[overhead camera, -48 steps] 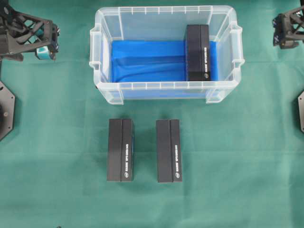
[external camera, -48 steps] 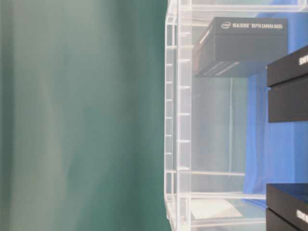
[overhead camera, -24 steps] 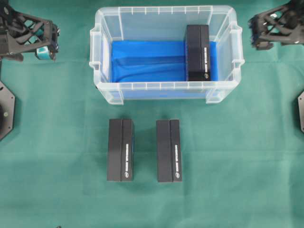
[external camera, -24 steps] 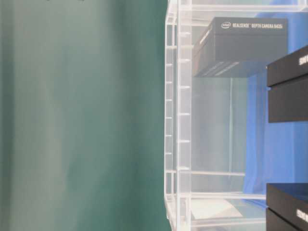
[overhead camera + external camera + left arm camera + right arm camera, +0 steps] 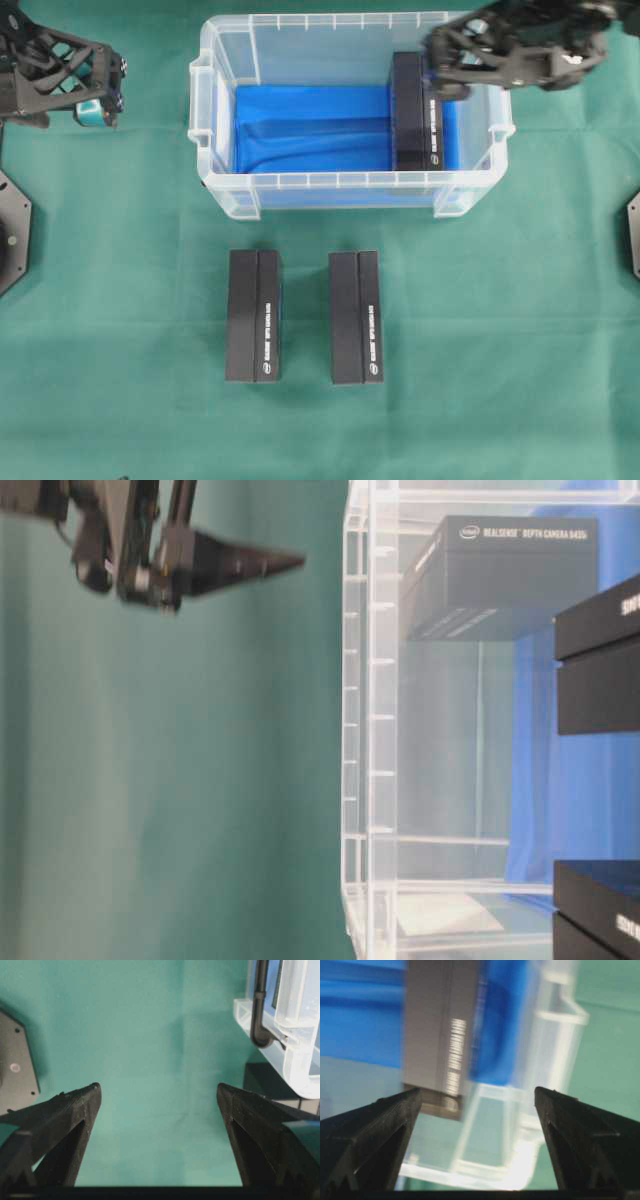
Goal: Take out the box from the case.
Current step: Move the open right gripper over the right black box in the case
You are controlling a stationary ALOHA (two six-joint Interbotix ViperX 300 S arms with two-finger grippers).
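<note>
The robot's right gripper needs to take the box out next, so it needs to grab the box's two long sides, because the box is narrow across and its ends are far apart.
The case (image 5: 350, 180), a clear plastic bin with a blue lining, stands at the back middle of the green cloth. A black box (image 5: 418, 125) lies along its right end. My right gripper (image 5: 440, 65) hovers open over the far right part of the case, above the box's far end and touching nothing. In the right wrist view the right gripper (image 5: 477, 1095) is spread wide, with the blurred box (image 5: 440, 1030) and case wall (image 5: 555, 1050) beyond. My left gripper (image 5: 105, 88) stands open left of the case, and the left gripper (image 5: 157, 1092) shows only cloth between its fingers.
Two more black boxes (image 5: 253, 315) (image 5: 356, 316) lie side by side on the cloth in front of the case. Dark base plates (image 5: 12, 230) (image 5: 632, 235) sit at the left and right edges. The table-level view shows the right gripper (image 5: 285, 562) above the case wall (image 5: 365, 730).
My right arm has swung in from the right edge to above the case's right end, still open. The left arm, the case and all boxes have stayed put.
</note>
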